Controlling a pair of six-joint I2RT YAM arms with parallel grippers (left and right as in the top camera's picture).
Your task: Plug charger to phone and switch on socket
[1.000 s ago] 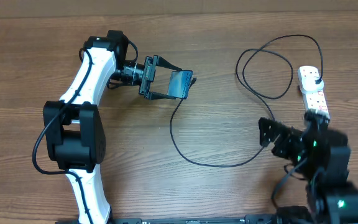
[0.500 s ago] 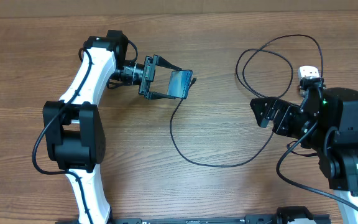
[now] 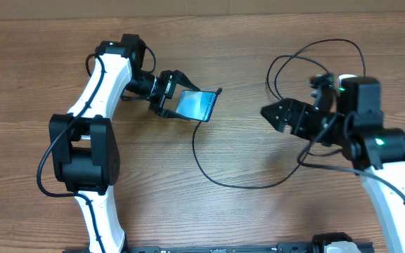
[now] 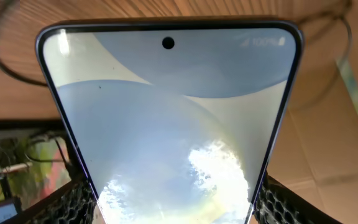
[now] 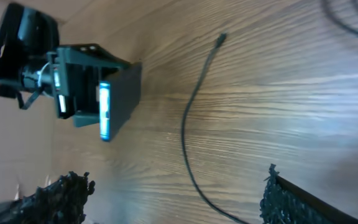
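My right gripper should grab the phone's loose end [image 3: 208, 106] [image 5: 110, 108] across its screen and back next. My left gripper is then free to regrip the phone for plugging.
My left gripper [image 3: 173, 96] is shut on the phone [image 3: 196, 105] and holds it tilted above the table. In the left wrist view the light blue screen [image 4: 173, 124] fills the frame between my fingers [image 4: 73, 202]. The charger [image 3: 197, 151] is a thin black cable looping across the table. Its connector tip [image 3: 219, 91] lies on the wood just right of the phone, apart from it. My right gripper [image 3: 274, 112] is open and points left above the cable. The cable [image 5: 191, 155] runs along the table well below its fingers [image 5: 64, 193]. The socket [image 3: 349, 77] is mostly hidden under my right arm.
The cable's far loops [image 3: 315, 53] curl at the back right near the socket. In the right wrist view the phone [image 5: 120, 102] shows edge-on in the left gripper [image 5: 73, 81], with the connector tip [image 5: 221, 38] to its right. Bare wooden table [image 3: 259, 218] lies in front.
My right arm has swung from the front right up and left over the socket, its gripper now above the cable. The left gripper has rolled, tilting the phone.
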